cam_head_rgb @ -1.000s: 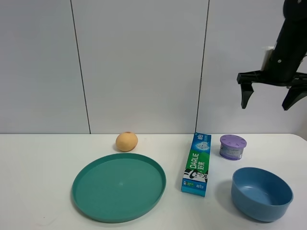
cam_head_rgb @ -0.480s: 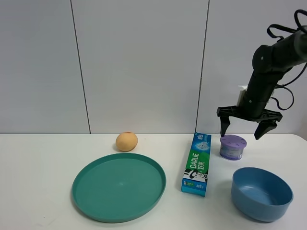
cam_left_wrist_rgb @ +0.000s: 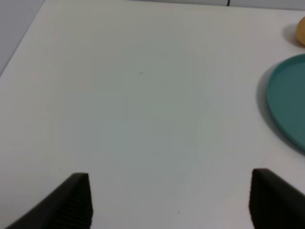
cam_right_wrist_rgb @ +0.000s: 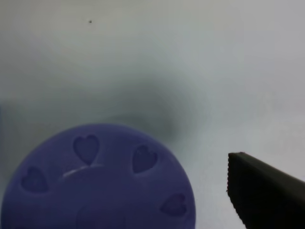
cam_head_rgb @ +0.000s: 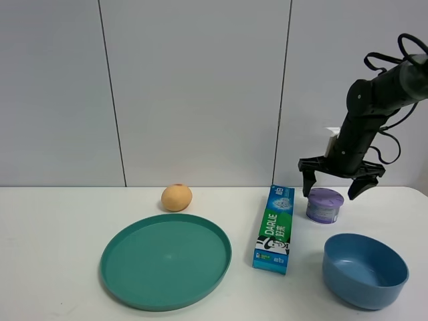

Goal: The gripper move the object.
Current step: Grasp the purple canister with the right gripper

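Observation:
It isn't time to close yet: my fingers end at the lilac lid (cam_head_rgb: 326, 195), above the tub's pale side. My right gripper should move lower first, then close on the tub.
The object, a small round tub (cam_head_rgb: 324, 206) with a lilac lid and pale label, stands on the white table right of the toothpaste box. My right gripper (cam_head_rgb: 330, 193) hangs open just above it, its dark fingers spread to either side of the lid and apart from it. In the right wrist view the lid (cam_right_wrist_rgb: 97, 183) with heart-shaped holes fills the lower left, and one fingertip (cam_right_wrist_rgb: 264, 195) shows beside it. My left gripper (cam_left_wrist_rgb: 170, 210) is open and empty over bare table. It does not show in the high view.
A green Darlie toothpaste box (cam_head_rgb: 274, 229) lies left of the tub. A blue bowl (cam_head_rgb: 365, 270) stands in front of it. A teal plate (cam_head_rgb: 166, 259) sits mid-table, also in the left wrist view (cam_left_wrist_rgb: 289, 105). An orange-tan fruit (cam_head_rgb: 176, 197) lies behind it.
My right gripper has come down from high at the upper right to just above the tub, drifting slightly left, still open. The tub has not moved.

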Controlling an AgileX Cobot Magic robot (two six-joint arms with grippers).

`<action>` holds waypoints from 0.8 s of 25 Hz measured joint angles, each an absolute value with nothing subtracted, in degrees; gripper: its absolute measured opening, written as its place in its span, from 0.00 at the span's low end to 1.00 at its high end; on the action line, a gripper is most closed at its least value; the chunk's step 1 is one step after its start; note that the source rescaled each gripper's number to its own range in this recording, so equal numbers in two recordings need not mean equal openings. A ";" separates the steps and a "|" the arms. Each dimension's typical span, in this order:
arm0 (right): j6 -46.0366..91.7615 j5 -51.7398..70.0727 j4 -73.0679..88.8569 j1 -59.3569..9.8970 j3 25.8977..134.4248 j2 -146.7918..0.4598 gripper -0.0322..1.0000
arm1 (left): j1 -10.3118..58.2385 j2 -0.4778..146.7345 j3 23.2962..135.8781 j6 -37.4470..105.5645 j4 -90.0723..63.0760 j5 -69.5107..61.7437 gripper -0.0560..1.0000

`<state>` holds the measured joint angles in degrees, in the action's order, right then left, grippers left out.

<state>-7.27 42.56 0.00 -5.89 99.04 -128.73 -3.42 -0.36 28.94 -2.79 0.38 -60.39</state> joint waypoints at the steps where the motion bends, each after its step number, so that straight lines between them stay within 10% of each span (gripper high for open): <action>1: -7.27 42.54 0.00 -5.89 99.04 -129.01 1.00 | -3.42 -0.36 28.94 -2.79 0.38 -60.39 1.00; 20: -5.78 40.56 1.40 -5.89 99.04 -130.80 0.98 | -3.42 -0.36 28.94 -2.79 0.38 -60.39 1.00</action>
